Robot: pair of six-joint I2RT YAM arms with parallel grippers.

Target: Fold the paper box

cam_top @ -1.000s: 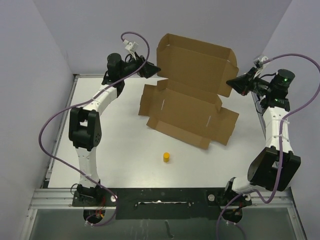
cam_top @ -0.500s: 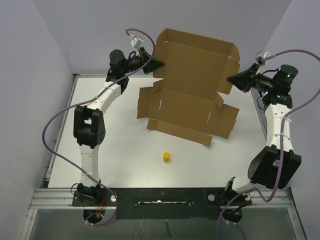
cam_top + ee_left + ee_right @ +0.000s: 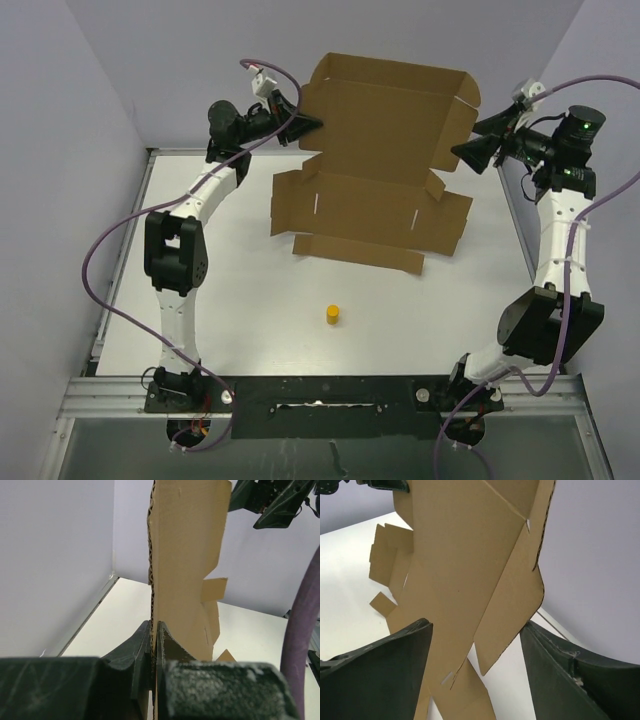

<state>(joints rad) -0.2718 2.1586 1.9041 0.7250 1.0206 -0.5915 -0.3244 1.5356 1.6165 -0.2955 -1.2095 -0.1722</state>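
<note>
Next, my right gripper grabs the paper box's raised panel by its opposite edge, which leaves my left gripper and the near flaps free for folding.
The paper box (image 3: 365, 190) is a brown die-cut cardboard sheet, its far panel raised upright and its near flaps lying on the table. My left gripper (image 3: 312, 122) is shut on the raised panel's left edge; in the left wrist view the cardboard (image 3: 187, 555) stands clamped between the dark fingers (image 3: 131, 652). My right gripper (image 3: 458, 155) stands open at the panel's right edge. In the right wrist view the paper box (image 3: 465, 555) hangs between the spread fingers (image 3: 400, 670), which do not press on it.
A small yellow cylinder (image 3: 332, 314) stands on the white table (image 3: 240, 300) in front of the box. Purple walls close in the left, back and right. The arm bases sit on the black rail (image 3: 320, 395) at the near edge.
The left gripper closed on the panel's left edge. The right gripper let go of the right edge and opened. The box's upper panel rose and shifted slightly left.
</note>
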